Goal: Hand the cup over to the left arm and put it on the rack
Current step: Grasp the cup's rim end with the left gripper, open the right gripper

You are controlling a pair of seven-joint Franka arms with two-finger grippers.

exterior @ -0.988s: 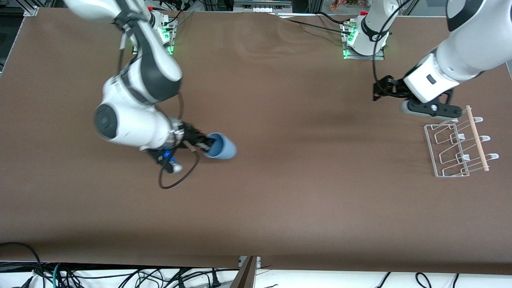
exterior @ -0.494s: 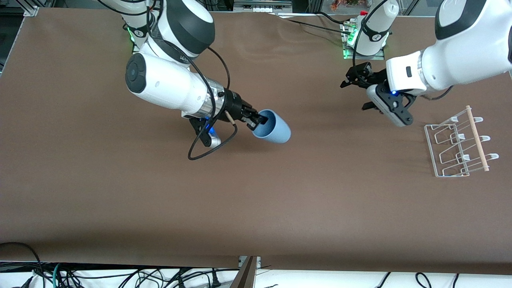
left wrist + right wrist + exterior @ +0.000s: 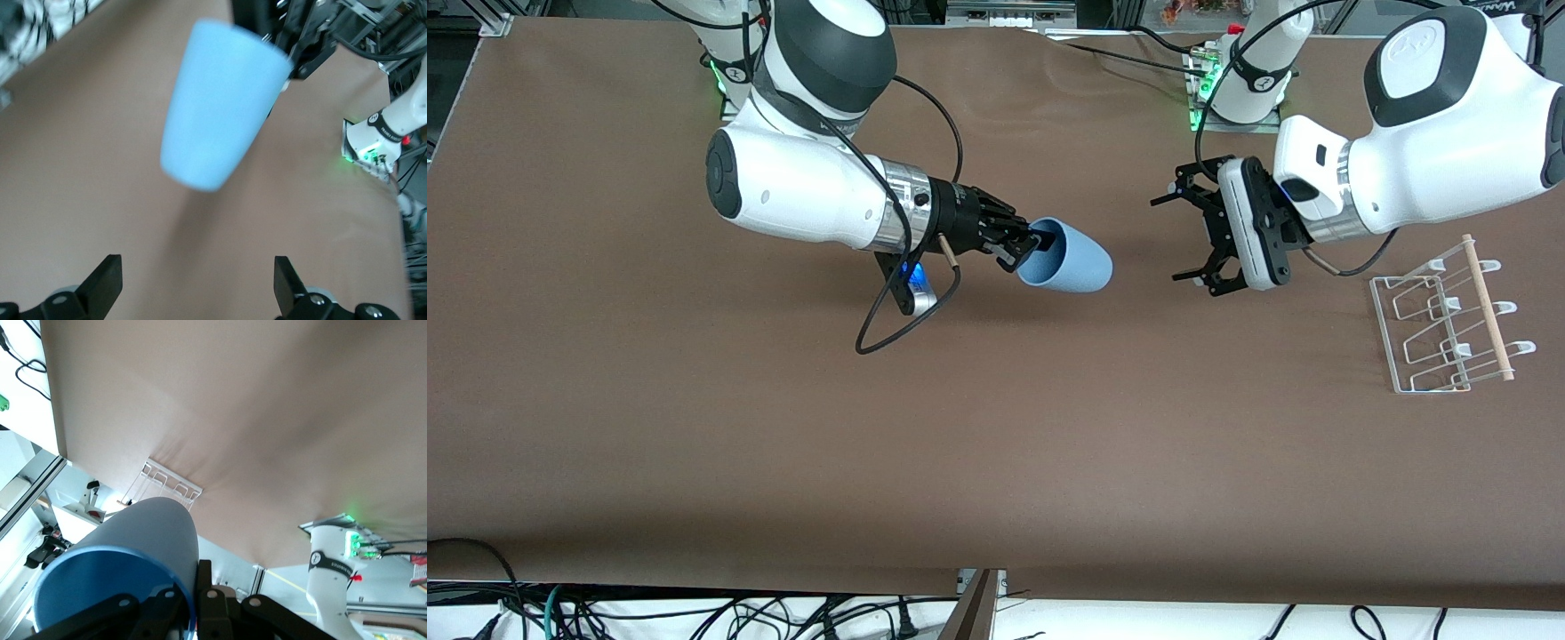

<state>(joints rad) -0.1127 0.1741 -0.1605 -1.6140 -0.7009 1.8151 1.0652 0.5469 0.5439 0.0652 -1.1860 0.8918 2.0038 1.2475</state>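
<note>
My left gripper grabs the light-blue cup by its base end point(image 3: 1096, 268) next. That leaves the cup's rim free to go onto the rack point(image 3: 1445, 324).
My right gripper point(image 3: 1034, 242) is shut on the rim of the light-blue cup point(image 3: 1069, 260) and holds it on its side above the middle of the table, base pointing toward the left arm's end. One finger is inside the cup point(image 3: 127, 577), one outside. My left gripper point(image 3: 1181, 235) is open and empty, facing the cup's base a short gap away. In the left wrist view the cup point(image 3: 217, 103) hangs ahead of the spread fingertips point(image 3: 107, 280). The white wire rack point(image 3: 1445, 324) with its wooden rod stands at the left arm's end.
Brown cloth covers the table point(image 3: 996, 444). The rack point(image 3: 160, 483) shows small in the right wrist view. Arm bases with green lights point(image 3: 1199, 98) stand along the table's back edge. A black cable point(image 3: 889, 320) loops under the right wrist.
The right arm has lifted the cup and carried it toward the left arm's end. The left gripper has swung away from the rack toward the cup and turned to face it.
</note>
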